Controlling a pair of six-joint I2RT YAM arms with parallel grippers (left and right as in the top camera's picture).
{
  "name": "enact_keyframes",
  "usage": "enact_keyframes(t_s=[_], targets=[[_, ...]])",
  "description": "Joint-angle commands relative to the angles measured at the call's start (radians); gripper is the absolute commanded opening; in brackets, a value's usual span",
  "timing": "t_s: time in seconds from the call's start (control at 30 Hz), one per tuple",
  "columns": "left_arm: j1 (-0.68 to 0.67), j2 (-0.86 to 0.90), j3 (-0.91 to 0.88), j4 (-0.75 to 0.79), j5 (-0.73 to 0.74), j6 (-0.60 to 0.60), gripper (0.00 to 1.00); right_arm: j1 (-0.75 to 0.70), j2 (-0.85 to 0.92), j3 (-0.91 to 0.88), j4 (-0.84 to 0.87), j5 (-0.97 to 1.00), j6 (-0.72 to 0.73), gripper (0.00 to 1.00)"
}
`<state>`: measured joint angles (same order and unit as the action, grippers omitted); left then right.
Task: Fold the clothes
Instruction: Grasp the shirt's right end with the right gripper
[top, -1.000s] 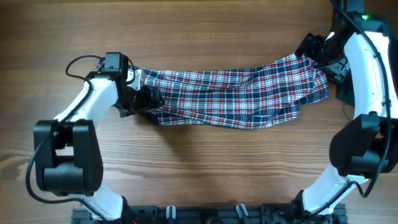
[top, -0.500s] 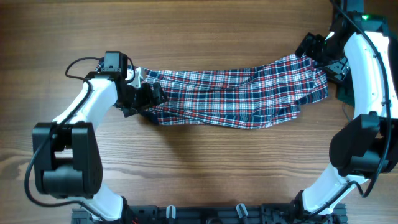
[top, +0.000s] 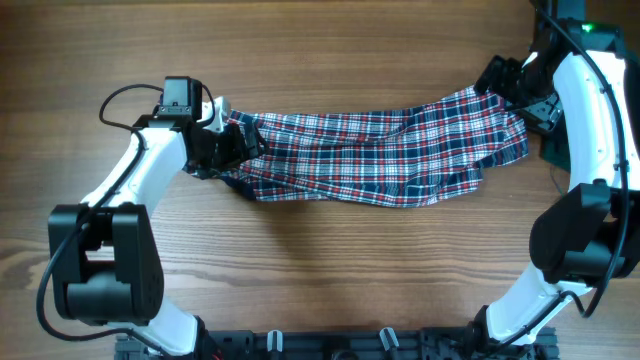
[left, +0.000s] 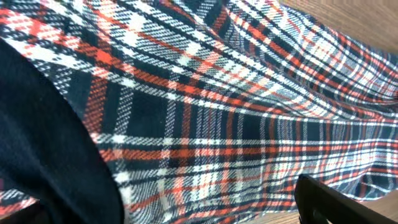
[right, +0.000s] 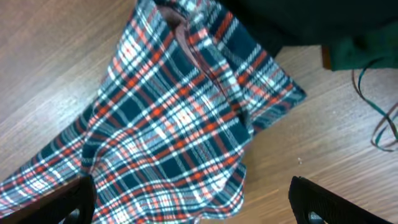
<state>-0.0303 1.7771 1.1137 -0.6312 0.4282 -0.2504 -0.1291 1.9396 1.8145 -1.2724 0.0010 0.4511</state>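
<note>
I should next pinch the shirt with my left gripper by its end beside the navy part of the cloth, so its opposite end stays free to spread it for folding.
A red, navy and white plaid shirt is lying rumpled in a long band across the middle of the table. My left gripper is at the shirt's left end, open, and plaid cloth fills its wrist view between the spread fingers. My right gripper hovers open over the shirt's right end. In the right wrist view the cloth lies below and between the wide-apart fingertips. Neither gripper holds anything.
A dark green object with thin cables sits at the table's right edge, just beyond the shirt and close to the right arm. Bare wooden tabletop surrounds the shirt.
My left gripper has shifted slightly up and toward the back, over the shirt's left end. The right arm and the shirt's right end have not moved.
</note>
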Motion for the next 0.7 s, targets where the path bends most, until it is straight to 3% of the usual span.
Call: enact_keyframes(t_s=[0.0,0.03,0.1,0.13,0.17,0.23,0.4,0.53,0.67], targets=[[0.007,0.039,0.005,0.009,-0.003,-0.020,1.00,-0.003,-0.032,0.007,-0.020,0.017,0.026,1.00],[0.007,0.040,0.005,0.015,-0.003,-0.020,0.88,-0.003,-0.041,0.007,-0.025,0.017,0.045,1.00],[0.007,0.040,0.005,0.030,-0.002,-0.020,0.43,-0.003,-0.060,0.007,-0.038,0.021,0.066,1.00],[0.007,0.040,0.005,0.034,-0.002,-0.020,0.29,-0.003,-0.069,0.007,-0.051,0.030,0.090,1.00],[0.007,0.040,0.005,0.038,-0.002,-0.020,0.15,-0.005,-0.080,0.007,-0.066,0.039,0.106,1.00],[0.007,0.040,0.005,0.042,-0.003,-0.020,0.04,-0.014,-0.109,0.007,-0.132,0.096,0.171,1.00],[0.007,0.040,0.005,0.057,-0.003,-0.020,0.04,-0.039,-0.148,-0.023,-0.257,0.132,0.200,1.00],[0.007,0.040,0.005,0.067,-0.002,-0.020,0.04,-0.039,-0.151,-0.118,-0.283,0.042,0.208,1.00],[0.007,0.040,0.005,0.068,-0.002,-0.020,0.04,-0.041,-0.200,-0.238,-0.259,-0.033,0.331,1.00]])
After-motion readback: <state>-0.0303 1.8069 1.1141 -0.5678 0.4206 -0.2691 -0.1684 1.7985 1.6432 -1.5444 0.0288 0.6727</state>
